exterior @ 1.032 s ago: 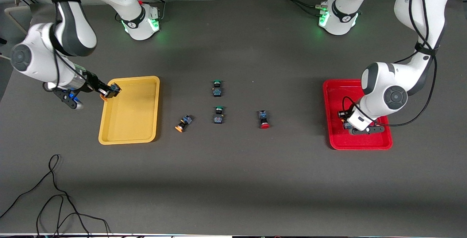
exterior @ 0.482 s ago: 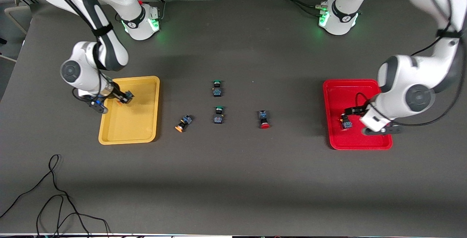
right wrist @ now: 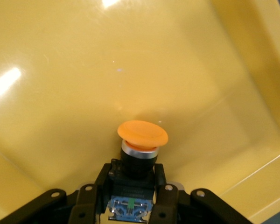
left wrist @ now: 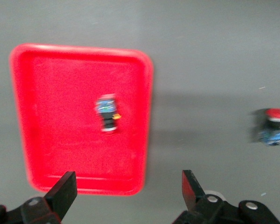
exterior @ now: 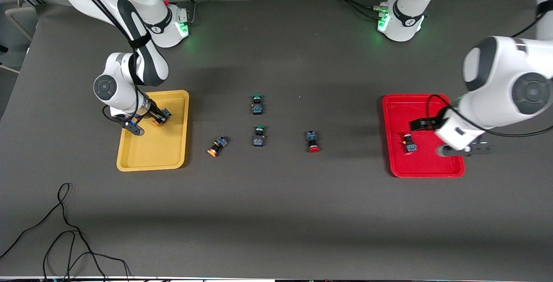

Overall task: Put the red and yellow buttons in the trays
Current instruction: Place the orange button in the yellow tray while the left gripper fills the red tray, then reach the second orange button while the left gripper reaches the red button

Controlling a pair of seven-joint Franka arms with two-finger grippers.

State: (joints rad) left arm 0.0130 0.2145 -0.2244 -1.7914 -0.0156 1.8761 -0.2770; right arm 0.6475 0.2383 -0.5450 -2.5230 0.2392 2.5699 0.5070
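The red button should go in the red tray (exterior: 425, 170), so my left gripper will next grab the button by its black body behind the cap (exterior: 312, 143).
My right gripper (exterior: 160, 118) is shut on a yellow button (right wrist: 142, 136) and holds it low over the yellow tray (exterior: 147, 154), cap toward the tray's floor (right wrist: 84, 70). My left gripper (exterior: 433, 137) is open and empty above the red tray (exterior: 425, 170). A dark-bodied button (exterior: 409, 143) lies free in that tray and also shows in the left wrist view (left wrist: 107, 113). A red button (exterior: 312, 141) and a second yellow button (exterior: 217, 146) lie on the table between the trays.
Two green-capped buttons (exterior: 257, 104) (exterior: 259, 136) lie mid-table between the loose yellow and red ones. A black cable (exterior: 65, 230) curls on the table near the front camera at the right arm's end.
My right gripper has carried the yellow button from the yellow tray's outer rim to low over its floor. My left gripper has let go of the button in the red tray and lifted away.
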